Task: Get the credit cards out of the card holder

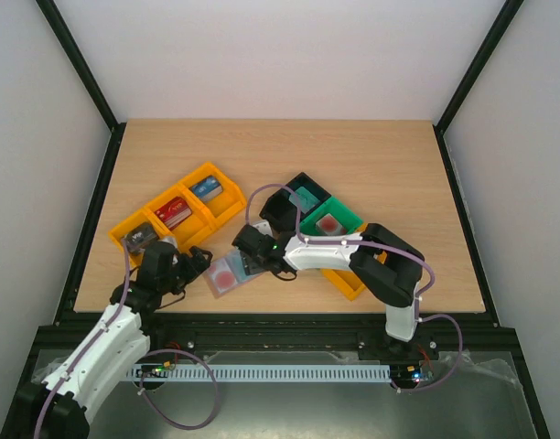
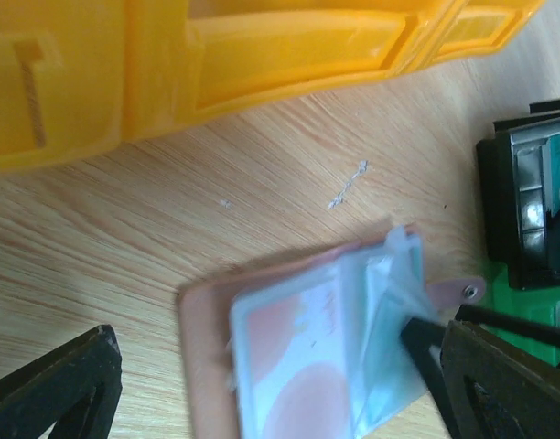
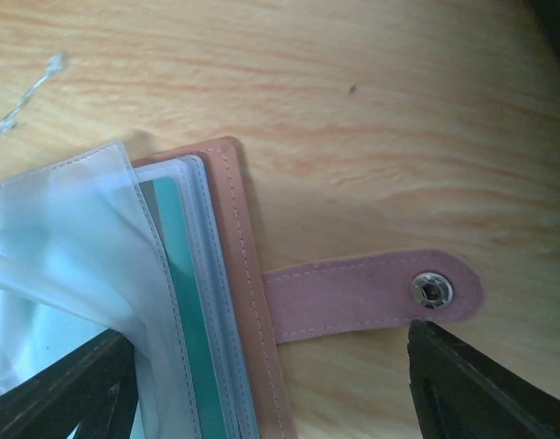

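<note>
My left gripper has its fingers above the table, short of the card holder's cover, and should move toward its brownish-pink cover [image 1: 214, 288] [image 2: 203, 352] before it closes on the card holder.
The card holder [image 1: 225, 274] lies open on the table near the front, between my two grippers. In the left wrist view its brownish-pink cover [image 2: 203, 352] frames clear sleeves holding a whitish credit card [image 2: 303, 366] with salmon circles. The right wrist view shows a teal card's edge [image 3: 184, 302] inside the sleeves and the pink strap with its metal stud [image 3: 431, 291] flat on the wood. My left gripper [image 1: 199, 262] is open at the holder's left side, grasping nothing. Open too, my right gripper [image 3: 271, 380] straddles the holder's right edge, one finger [image 3: 70, 389] against the loose sleeves.
An orange three-part bin [image 1: 179, 212] at the left holds blue, red and dark cards. A black bin [image 1: 285, 208] with a teal card and a green bin [image 1: 346, 219] with a red-circled card stand behind the right arm. Another orange bin [image 1: 349, 282] lies under that arm.
</note>
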